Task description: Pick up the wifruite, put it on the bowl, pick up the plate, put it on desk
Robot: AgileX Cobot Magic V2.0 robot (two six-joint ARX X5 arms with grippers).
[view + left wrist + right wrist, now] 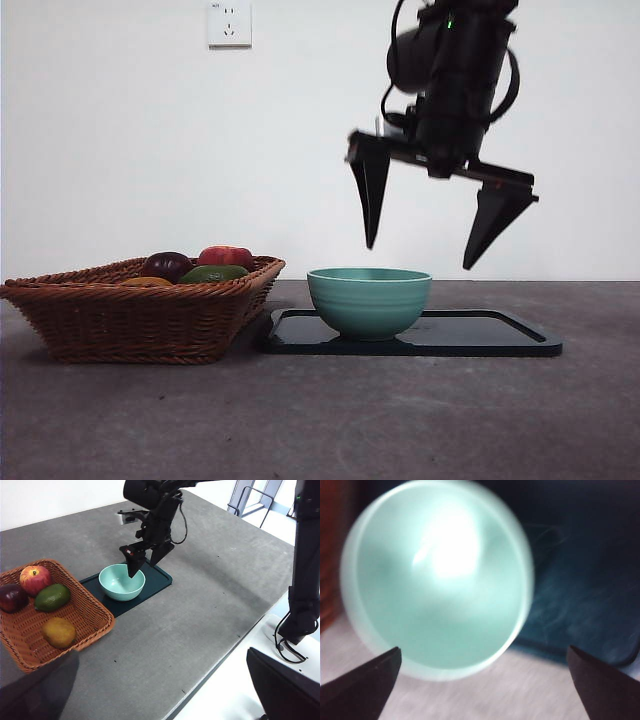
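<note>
My right gripper needs to get the bowl off the dark plate (480, 335), so next it should grab the teal bowl by its rim (415, 276).
The wifruite (59, 631), a dull orange-brown fruit, lies in the wicker basket (85, 607); in the front view only its top (147, 282) shows over the rim. The teal bowl (368, 298) (121, 581) (435, 580) stands empty on the dark plate (480, 335) (160, 577) (580, 605). My right gripper (420, 255) (141, 569) (482, 650) hangs open just above the bowl's right side, holding nothing. Far back from the basket, my left gripper (161, 651) is open, its jaws wide apart.
Besides the wifruite, the basket (140, 320) left of the plate holds a red apple (35, 577), a green fruit (51, 597) and a dark purple fruit (12, 597). Grey desk (400, 420) spreads in front of and to the right of the plate. The desk edge (225, 660) runs near the left arm.
</note>
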